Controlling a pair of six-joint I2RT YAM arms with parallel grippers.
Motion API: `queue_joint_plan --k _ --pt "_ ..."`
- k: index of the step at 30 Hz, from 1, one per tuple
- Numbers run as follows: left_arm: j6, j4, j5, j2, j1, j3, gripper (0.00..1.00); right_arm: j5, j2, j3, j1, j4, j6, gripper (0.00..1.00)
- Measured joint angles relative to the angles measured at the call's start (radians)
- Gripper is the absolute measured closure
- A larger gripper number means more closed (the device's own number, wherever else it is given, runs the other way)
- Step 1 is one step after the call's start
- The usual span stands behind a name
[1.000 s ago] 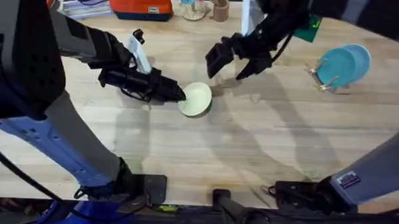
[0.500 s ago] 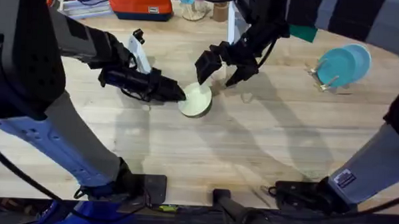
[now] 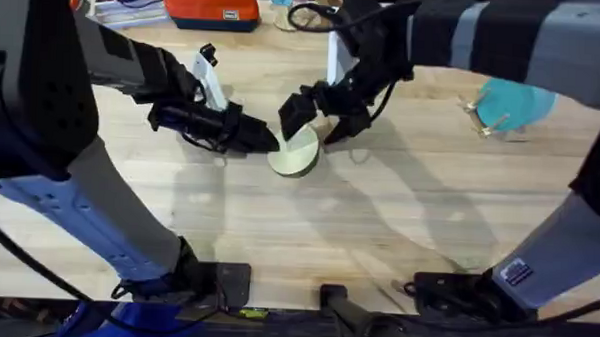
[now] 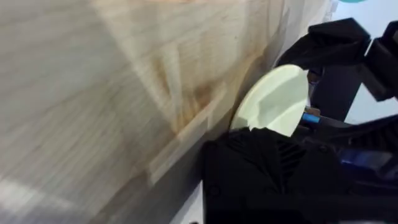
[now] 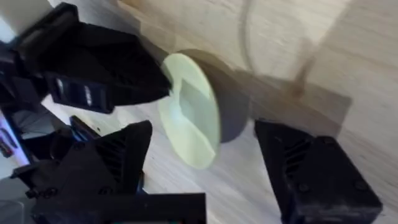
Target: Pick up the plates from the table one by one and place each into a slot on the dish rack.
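The right gripper picks up the pale cream-yellow plate by its rim (image 5: 211, 124) next, to stand the plate in a slot on the dish rack.
A pale cream-yellow plate (image 3: 296, 154) stands tilted on its edge on the table (image 3: 398, 222), left of centre. My left gripper (image 3: 269, 141) reaches in from the left and is shut on the plate's left rim. My right gripper (image 3: 318, 119) hangs open over the plate's far edge, one finger on each side. In the right wrist view the plate (image 5: 189, 118) sits just beyond my open gripper (image 5: 211, 168), with the left gripper (image 5: 106, 68) clamped on its rim. The left wrist view has the plate (image 4: 273, 99)'s pale face at a slant, partly behind the gripper fingers. The dish rack (image 3: 479, 117) at the far right holds a teal plate (image 3: 511, 100).
An orange case (image 3: 211, 5), a cup (image 3: 330, 11) and other small items line the table's far edge. The right arm stretches across the table's upper right, passing over the rack. Bare wood spreads across the near half of the table.
The right gripper has travelled left and down from mid-table to straddle the cream plate's far edge. The left gripper and the plate have stayed put.
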Motion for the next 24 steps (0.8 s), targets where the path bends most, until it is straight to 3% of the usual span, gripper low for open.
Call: queue_joint_plan --k 15,21,23,24 --pt "0.0 0.0 0.0 0.0 0.0 0.0 0.961 -0.002 0.0 -0.033 0.061 0.072 0.097 0.034" --pt "0.0 0.0 0.0 0.0 0.0 0.0 0.961 -0.002 0.0 -0.033 0.061 0.072 0.1 0.249" --pt "0.0 0.0 0.0 0.0 0.0 0.0 0.96 -0.002 0.0 -0.033 0.061 0.072 0.1 0.366" --pt "-0.001 0.0 0.0 0.0 0.0 0.0 0.96 -0.001 0.0 -0.033 0.061 0.071 0.1 0.497"
